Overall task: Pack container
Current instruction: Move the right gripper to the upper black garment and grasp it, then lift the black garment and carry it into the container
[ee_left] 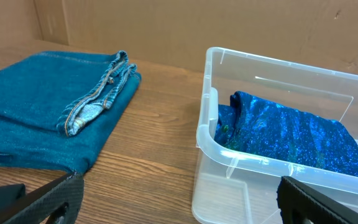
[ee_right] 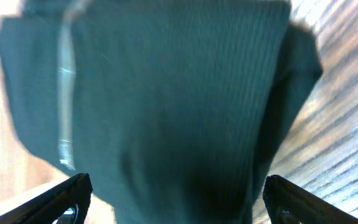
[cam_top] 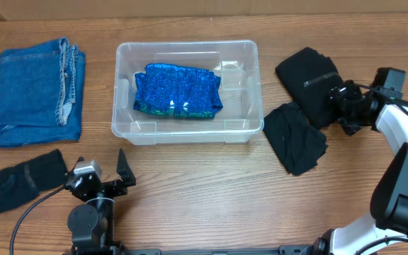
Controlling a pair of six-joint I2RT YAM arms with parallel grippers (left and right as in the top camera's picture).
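I should lower my right gripper's fingers before I close them on the black garment (cam_top: 307, 74). They are above the garment, so they would miss it if I closed now.
The clear plastic container (cam_top: 187, 132) stands mid-table and holds a folded sparkly blue cloth (cam_top: 178, 91). In the left wrist view its near corner (ee_left: 211, 140) and the blue cloth (ee_left: 291, 134) show. My left gripper (cam_top: 101, 170) is open and empty at the table's front, left of the tub's front corner; it also shows in the left wrist view (ee_left: 179, 202). My right gripper (cam_top: 337, 105) is open at the edge of a folded black garment (cam_top: 307, 74), which fills the right wrist view (ee_right: 166, 106) between the spread fingers (ee_right: 179, 199).
Folded blue jeans (cam_top: 37, 91) lie at the left, also in the left wrist view (ee_left: 42, 106). A black cloth (cam_top: 23, 178) lies at the front left. A second black cloth (cam_top: 295, 138) lies right of the tub.
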